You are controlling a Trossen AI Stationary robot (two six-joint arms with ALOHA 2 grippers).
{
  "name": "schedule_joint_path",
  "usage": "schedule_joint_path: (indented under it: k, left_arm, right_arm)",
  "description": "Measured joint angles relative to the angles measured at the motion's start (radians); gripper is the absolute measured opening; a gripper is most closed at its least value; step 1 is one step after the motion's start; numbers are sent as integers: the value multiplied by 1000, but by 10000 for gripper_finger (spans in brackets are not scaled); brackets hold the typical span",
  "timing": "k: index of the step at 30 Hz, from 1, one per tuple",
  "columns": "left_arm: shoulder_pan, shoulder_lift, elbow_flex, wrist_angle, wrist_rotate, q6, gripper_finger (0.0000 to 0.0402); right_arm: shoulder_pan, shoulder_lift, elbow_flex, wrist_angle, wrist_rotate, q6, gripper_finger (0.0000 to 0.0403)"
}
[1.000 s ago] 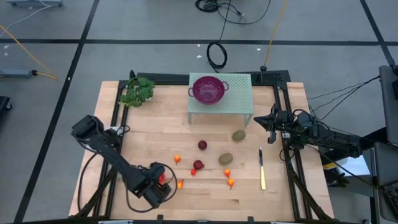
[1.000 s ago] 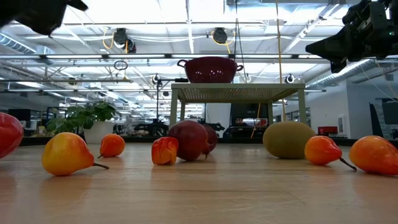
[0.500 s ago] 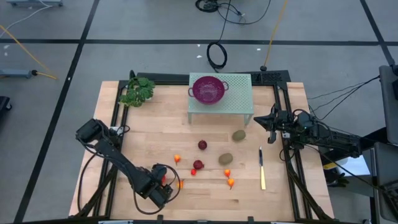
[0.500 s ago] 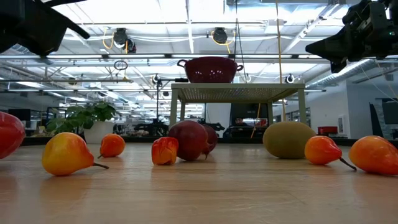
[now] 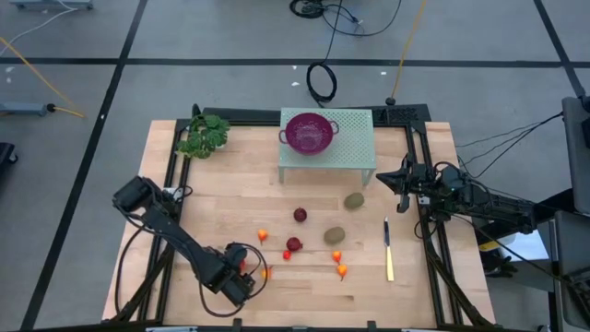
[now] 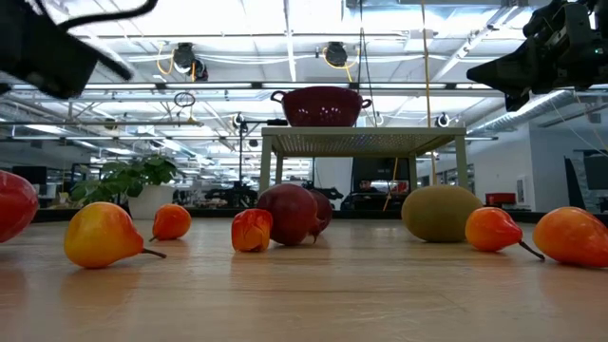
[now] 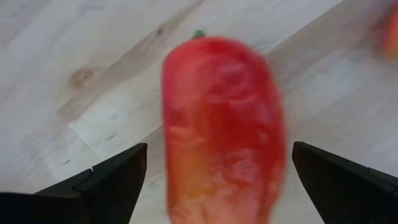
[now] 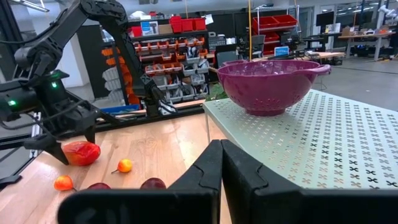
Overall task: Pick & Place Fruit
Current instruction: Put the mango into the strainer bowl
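Note:
Next, my left gripper takes hold of the longish orange-red fruit by its plump middle (image 7: 219,165), to place it in the purple colander.
The longish orange-red fruit (image 5: 242,263) lies on its side near the table's near-left corner and fills the left wrist view (image 7: 221,130). My left gripper (image 5: 240,274) is over it, open, one finger on either side (image 7: 217,149), clear of it. Two brownish-green ovals (image 5: 354,199) (image 5: 335,236), two dark red balls (image 5: 300,215) (image 5: 293,244) and several tiny orange-red bits (image 5: 339,264) rest on the table's middle. My right gripper (image 5: 382,177) waits shut at the right edge, raised above the table (image 8: 221,144).
A purple colander (image 5: 312,131) stands on a pale green perforated stand (image 5: 361,148) at the far middle. The leafy sprig (image 5: 205,136) sits at the far left. The yellowish knife (image 5: 388,249) lies on the right, below my right gripper.
My left arm has come down toward the longish orange-red fruit; in the low view its dark bulk sinks lower at the upper left. The fruit pieces have stayed where they were.

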Motion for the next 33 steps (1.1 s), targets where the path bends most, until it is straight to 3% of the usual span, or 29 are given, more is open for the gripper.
schedule_joint_path:
  k: [11, 24, 33]
  left_arm:
    - [19, -1, -30, 15, 39, -6, 391]
    - [21, -2, -30, 17, 40, 18, 219]
    - [43, -18, -23, -15, 117, -1, 219]
  right_arm:
    - [0, 0, 0, 0, 0, 0, 0]
    - [0, 0, 0, 0, 0, 0, 0]
    - [0, 0, 0, 0, 0, 0, 0]
